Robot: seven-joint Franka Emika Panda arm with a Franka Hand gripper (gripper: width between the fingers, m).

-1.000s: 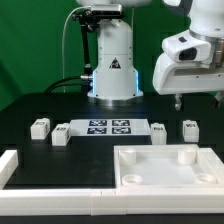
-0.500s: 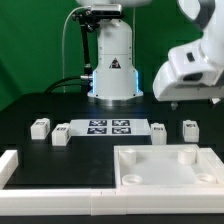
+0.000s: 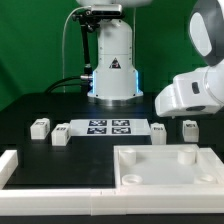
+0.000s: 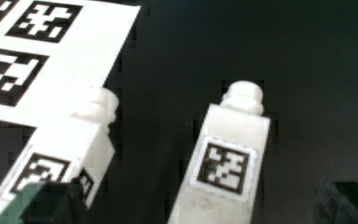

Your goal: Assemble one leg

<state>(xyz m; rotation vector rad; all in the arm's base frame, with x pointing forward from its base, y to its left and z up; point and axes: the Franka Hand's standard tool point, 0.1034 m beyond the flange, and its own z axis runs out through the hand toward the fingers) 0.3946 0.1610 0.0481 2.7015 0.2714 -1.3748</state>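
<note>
The robot's fingers are above the tagged leg and would miss it if they closed now, so the gripper should lower first and then close on the leg.
Four small white legs lie on the black table: two at the exterior view's left [image 3: 40, 127] [image 3: 62, 133] and two at its right [image 3: 159, 131] [image 3: 189, 129]. The arm's white hand [image 3: 190, 92] hangs low over the right pair and hides its own fingers there. In the wrist view my gripper [image 4: 194, 205] is open, with dark fingertips [image 4: 43, 205] at both sides. One tagged leg [image 4: 229, 150] lies lengthwise between the jaws, below them and not touched. A second leg [image 4: 78, 150] lies beside it, close to one finger.
The marker board [image 3: 107, 127] lies between the two pairs of legs and shows in the wrist view [image 4: 43, 50] next to the second leg. A large white tray-like piece [image 3: 150, 150] sits in front at the right. A white L-shaped fence [image 3: 10, 165] borders the front left.
The hand has come down and toward the camera, from high at the right to just over the two right-hand legs. The legs have not moved.
</note>
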